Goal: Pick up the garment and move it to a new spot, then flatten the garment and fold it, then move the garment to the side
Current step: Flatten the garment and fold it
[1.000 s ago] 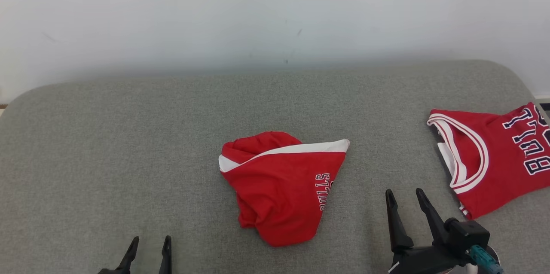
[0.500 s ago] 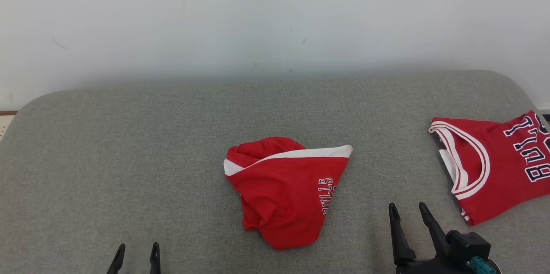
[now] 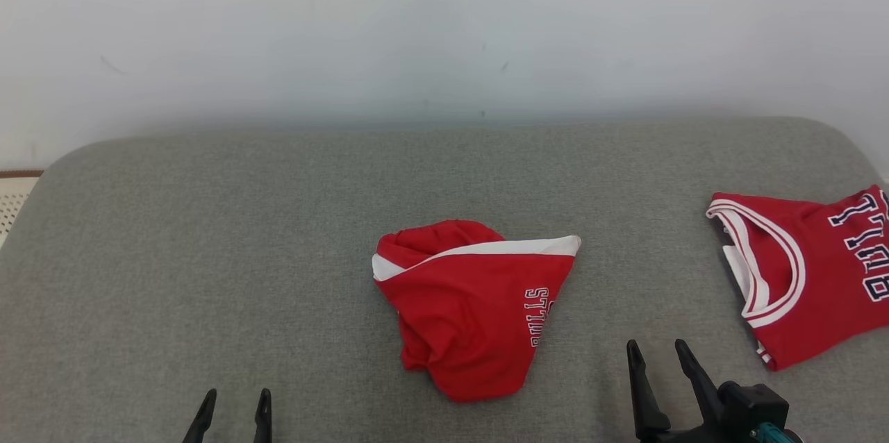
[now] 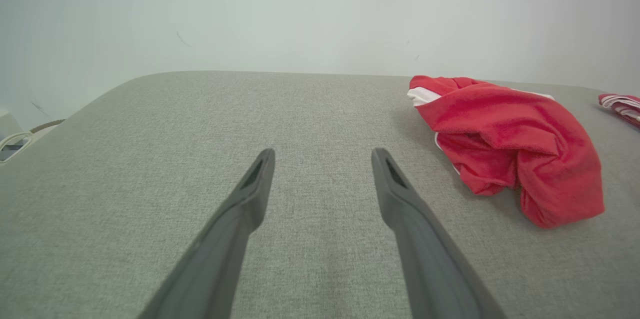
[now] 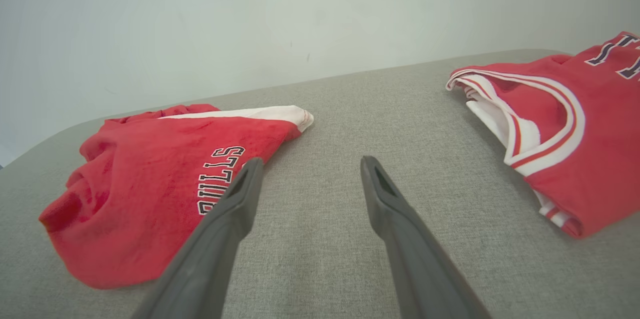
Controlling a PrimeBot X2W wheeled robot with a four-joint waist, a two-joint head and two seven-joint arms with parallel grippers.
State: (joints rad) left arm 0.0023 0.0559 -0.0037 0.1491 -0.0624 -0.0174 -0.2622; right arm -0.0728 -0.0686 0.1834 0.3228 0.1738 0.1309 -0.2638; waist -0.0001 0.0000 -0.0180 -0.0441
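Observation:
The garment's white-and-red corner [image 3: 571, 246] sticks out in a point while the rest lies slumped in a heap, so my right gripper will grab the garment there next.
The garment [image 3: 472, 311] is a crumpled red piece with a white band and "BULLS" lettering. It lies in a heap at the middle of the grey padded surface [image 3: 208, 255]. My left gripper [image 3: 237, 396] is open and empty, near the front edge and well left of the garment. In the left wrist view the garment [image 4: 505, 144] lies to the right of the spread left gripper [image 4: 322, 155]. My right gripper [image 3: 655, 346] is open and empty, just right of the garment. Its wrist view shows the right gripper [image 5: 311, 161] over bare fabric, with the garment [image 5: 150, 194] beside the left finger.
A second red jersey [image 3: 819, 269] with white-trimmed neckline lies flat at the surface's right edge, and shows in the right wrist view [image 5: 575, 129]. A white wall [image 3: 444, 26] rises behind the surface. Bare grey surface stretches left of the garment.
The whole picture has shifted slightly, so the camera moved. Both grippers sit a little lower in view and stay open. The garment lies as before.

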